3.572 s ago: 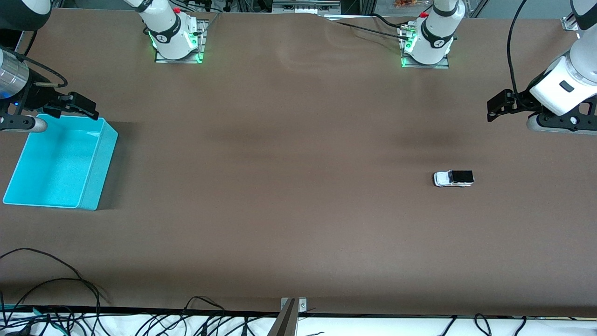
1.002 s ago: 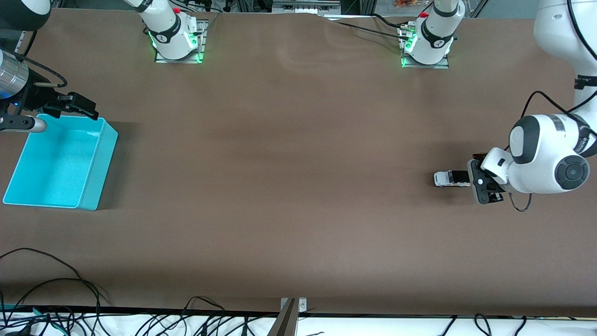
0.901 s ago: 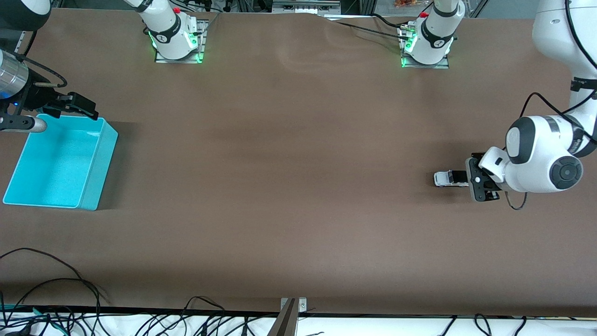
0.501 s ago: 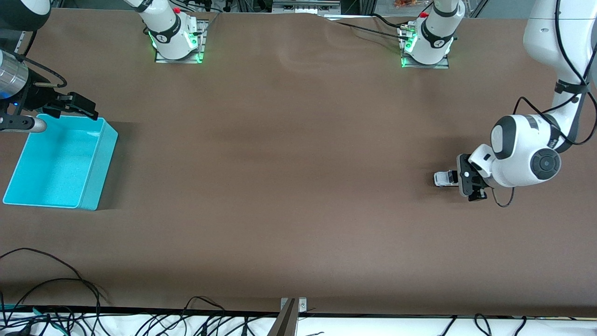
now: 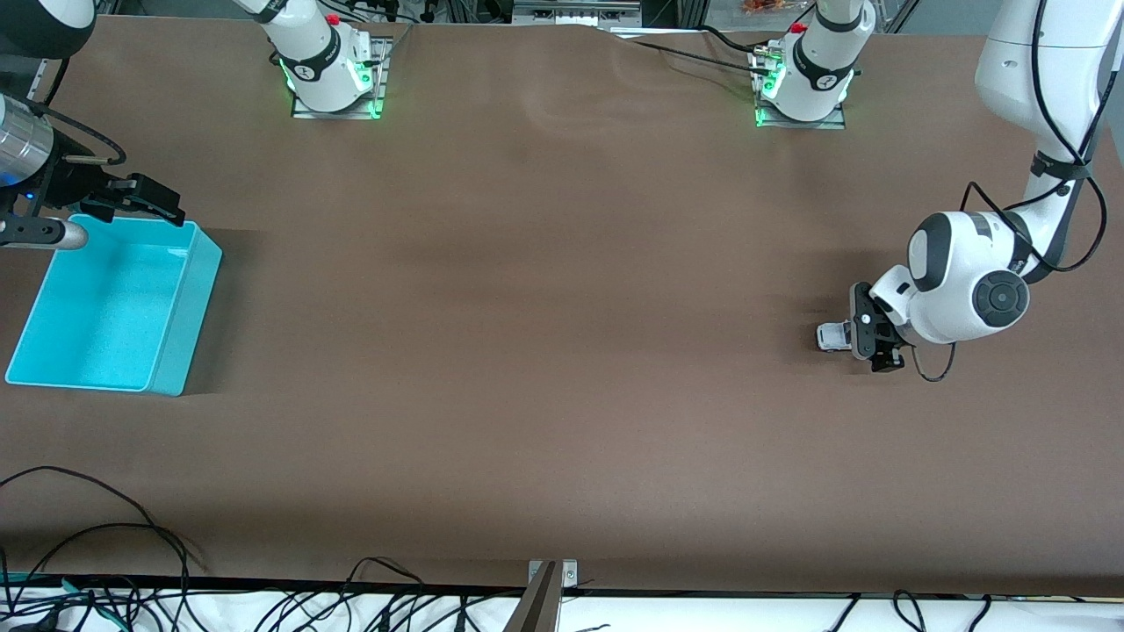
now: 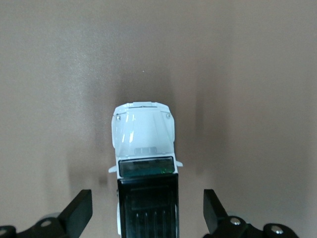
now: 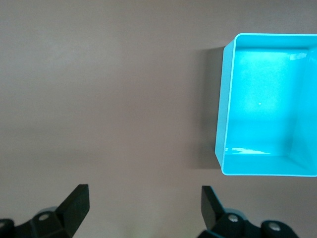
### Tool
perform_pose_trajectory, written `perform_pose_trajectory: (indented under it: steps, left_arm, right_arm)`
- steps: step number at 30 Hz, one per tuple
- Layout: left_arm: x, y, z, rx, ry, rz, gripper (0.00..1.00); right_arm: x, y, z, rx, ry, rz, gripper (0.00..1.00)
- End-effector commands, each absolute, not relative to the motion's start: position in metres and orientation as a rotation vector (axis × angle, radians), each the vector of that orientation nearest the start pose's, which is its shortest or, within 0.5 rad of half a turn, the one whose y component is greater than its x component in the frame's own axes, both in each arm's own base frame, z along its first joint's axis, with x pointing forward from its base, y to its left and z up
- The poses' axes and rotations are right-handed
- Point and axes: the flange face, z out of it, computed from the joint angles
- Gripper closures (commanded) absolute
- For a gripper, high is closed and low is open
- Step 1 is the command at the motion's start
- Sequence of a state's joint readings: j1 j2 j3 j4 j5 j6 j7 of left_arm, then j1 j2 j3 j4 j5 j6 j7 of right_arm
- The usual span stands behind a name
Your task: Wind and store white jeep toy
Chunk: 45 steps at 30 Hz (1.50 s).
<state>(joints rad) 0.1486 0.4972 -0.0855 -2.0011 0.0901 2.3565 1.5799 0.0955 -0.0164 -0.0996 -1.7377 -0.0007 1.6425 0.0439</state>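
Observation:
My left gripper's fingers reach down beside the jeep's black rear [image 6: 149, 206], so it is now time to close on the jeep.
The white jeep toy [image 5: 832, 336] stands on the brown table toward the left arm's end. Only its white hood shows in the front view. In the left wrist view the jeep toy [image 6: 143, 139] has a white hood and a black rear. My left gripper [image 5: 869, 333] is down over that rear and open. Its fingers [image 6: 79, 210] stand on either side of the black section with a gap on each side, as the left gripper [image 6: 147, 203] shows there. My right gripper [image 5: 149, 200] waits open beside the turquoise bin [image 5: 198, 263], with nothing between its fingers [image 7: 74, 201].
The turquoise bin [image 7: 221, 124] sits at the right arm's end of the table. The two arm bases [image 5: 329, 70] [image 5: 803, 79] stand along the table edge farthest from the front camera. Black cables [image 5: 105, 562] and a metal bracket [image 5: 551, 575] lie at the edge nearest to it.
My left arm has come down from above and lowered its open gripper over the jeep's black rear, covering it in the front view. The jeep, bin and right arm stayed put.

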Motion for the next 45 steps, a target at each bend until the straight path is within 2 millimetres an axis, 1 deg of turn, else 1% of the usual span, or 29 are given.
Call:
perform_pose_trajectory:
  steps: [1,3,4,6,8,11,13,16,21,27,30,34,37,41,43,45]
  left_arm:
    - [0.584,0.037,0.196,-2.183,2.339,0.154,0.46]
    - [0.584,0.037,0.197,-2.169,2.35,0.152,0.64]
    - [0.585,0.036,0.197,-2.164,2.354,0.15,0.7]
    - [0.585,0.036,0.197,-2.16,2.358,0.15,0.81]
    - [0.586,0.035,0.198,-2.146,2.37,0.148,0.9]
    - [0.586,0.034,0.198,-2.135,2.381,0.147,0.95]
    - [0.586,0.032,0.196,-2.13,2.386,0.148,0.95]
    - [0.584,0.031,0.187,-2.137,2.394,0.158,0.95]
    - [0.584,0.031,0.186,-2.138,2.395,0.16,0.95]
    - [0.583,0.039,0.185,-2.152,2.387,0.163,0.94]
    - [0.582,0.054,0.182,-2.18,2.369,0.168,0.94]
    - [0.581,0.063,0.179,-2.192,2.364,0.174,0.94]
    - [0.579,0.086,0.174,-2.216,2.354,0.175,0.94]
    - [0.579,0.109,0.168,-2.184,2.398,0.166,0.94]
    - [0.579,0.125,0.168,-2.191,2.389,0.159,0.94]
    - [0.575,0.142,0.164,-2.205,2.387,0.159,0.94]
  right_arm:
    - [0.551,-0.004,0.565,-3.128,0.078,0.12,0.0]
    - [0.551,-0.004,0.565,-3.128,0.078,0.12,0.0]
    - [0.551,-0.004,0.565,-3.128,0.078,0.12,0.0]
    - [0.551,-0.004,0.565,-3.128,0.078,0.12,0.0]
    - [0.551,-0.004,0.565,-3.128,0.078,0.12,0.0]
    - [0.551,-0.004,0.565,-3.128,0.078,0.12,0.0]
    - [0.551,-0.004,0.565,-3.128,0.078,0.12,0.0]
    - [0.551,-0.004,0.565,-3.128,0.078,0.12,0.0]
    - [0.551,-0.004,0.564,-3.128,0.078,0.123,0.0]
    - [0.551,-0.004,0.564,-3.128,0.078,0.123,0.0]
    - [0.551,-0.004,0.564,-3.128,0.078,0.123,0.0]
    - [0.551,-0.004,0.564,-3.128,0.078,0.123,0.0]
    - [0.551,-0.004,0.564,-3.128,0.078,0.123,0.0]
    - [0.551,-0.004,0.564,-3.128,0.078,0.123,0.0]
    - [0.551,-0.004,0.564,-3.128,0.078,0.123,0.0]
    - [0.551,-0.004,0.564,-3.128,0.078,0.123,0.0]
